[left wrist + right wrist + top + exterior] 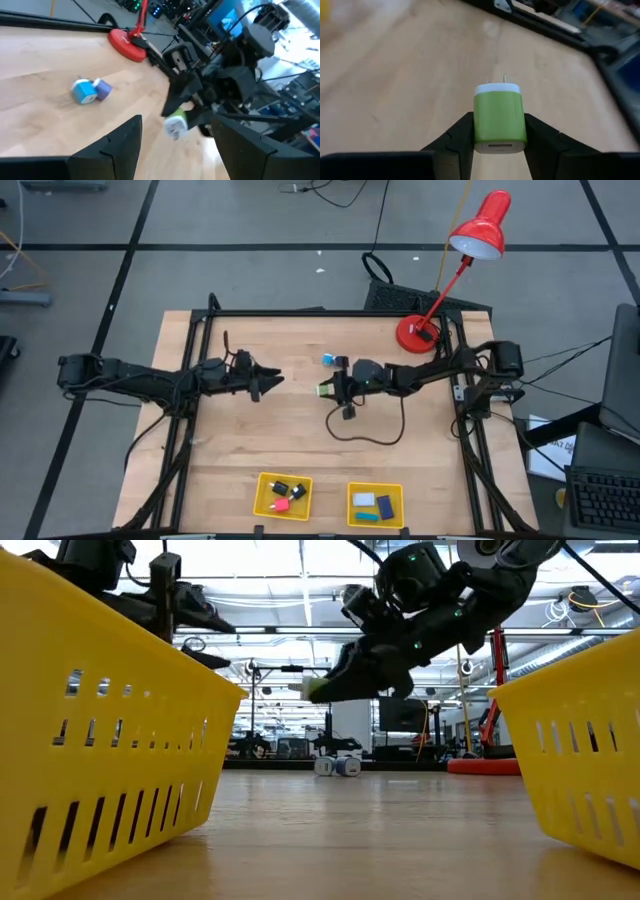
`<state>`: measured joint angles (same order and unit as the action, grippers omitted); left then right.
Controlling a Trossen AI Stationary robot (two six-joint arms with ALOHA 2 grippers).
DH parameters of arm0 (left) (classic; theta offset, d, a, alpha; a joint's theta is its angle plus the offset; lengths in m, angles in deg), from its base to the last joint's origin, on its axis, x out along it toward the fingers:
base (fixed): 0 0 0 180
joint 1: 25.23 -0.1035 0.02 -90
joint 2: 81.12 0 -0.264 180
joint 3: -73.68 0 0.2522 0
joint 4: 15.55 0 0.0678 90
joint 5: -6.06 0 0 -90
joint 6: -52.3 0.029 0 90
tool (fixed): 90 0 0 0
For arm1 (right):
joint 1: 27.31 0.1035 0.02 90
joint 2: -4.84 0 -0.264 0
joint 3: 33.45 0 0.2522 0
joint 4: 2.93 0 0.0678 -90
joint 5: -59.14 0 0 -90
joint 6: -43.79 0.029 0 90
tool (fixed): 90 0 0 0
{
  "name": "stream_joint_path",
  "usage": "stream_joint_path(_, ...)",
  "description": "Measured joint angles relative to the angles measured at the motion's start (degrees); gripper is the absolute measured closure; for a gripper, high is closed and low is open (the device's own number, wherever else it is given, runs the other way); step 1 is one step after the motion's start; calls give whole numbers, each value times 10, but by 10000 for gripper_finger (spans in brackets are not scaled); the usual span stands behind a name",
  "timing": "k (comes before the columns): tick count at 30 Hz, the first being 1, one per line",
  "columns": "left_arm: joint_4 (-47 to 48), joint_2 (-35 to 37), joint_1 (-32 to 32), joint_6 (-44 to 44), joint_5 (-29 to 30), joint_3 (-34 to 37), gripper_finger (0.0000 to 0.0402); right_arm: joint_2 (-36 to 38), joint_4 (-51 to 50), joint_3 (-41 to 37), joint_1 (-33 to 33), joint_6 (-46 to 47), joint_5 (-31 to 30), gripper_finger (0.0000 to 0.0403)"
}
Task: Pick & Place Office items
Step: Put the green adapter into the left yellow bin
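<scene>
My left gripper grips the charger's end with the white cap next, to get the green charger to the yellow tray.
My right gripper (328, 390) is over the middle of the table, shut on a small green plug-in charger (499, 119) with a white cap and two metal prongs. It hangs well above the wood in the low view (322, 688). My left gripper (268, 380) stands open a little to the charger's left, level with it, with nothing between its fingers. A light blue and a purple item (90, 91) lie on the table beyond the charger (328, 360). Two yellow trays sit at the near edge: the left tray (262, 480) holds black and pink-red items, the right tray (352, 490) white, dark blue and teal ones. My right gripper pinches the charger's two green side faces (476, 125) between its two fingers. The fingers come nearly level from the table's right, tipped slightly down. The white capped end with the prongs (496, 80) sticks out ahead of the fingertips. The charger is lifted clear of the table.
A red desk lamp stands at the far right corner on its round base (415, 332). A black cable (372, 432) loops over the wood below my right gripper. Bare wood lies between the arms and the trays.
</scene>
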<state>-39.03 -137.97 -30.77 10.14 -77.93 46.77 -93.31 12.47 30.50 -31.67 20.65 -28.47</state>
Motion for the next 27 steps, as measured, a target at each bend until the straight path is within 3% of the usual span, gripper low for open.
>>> stream_joint_path(10,-10,-165,24,-31,15,-129,160,-8,106,1,26,-63,-123,281)
stream_joint_path(15,-8,-229,24,-27,15,-184,160,-6,134,1,27,-78,-130,281)
stream_joint_path(27,-5,-283,19,-27,-3,-229,160,-6,156,1,37,-114,-176,281)
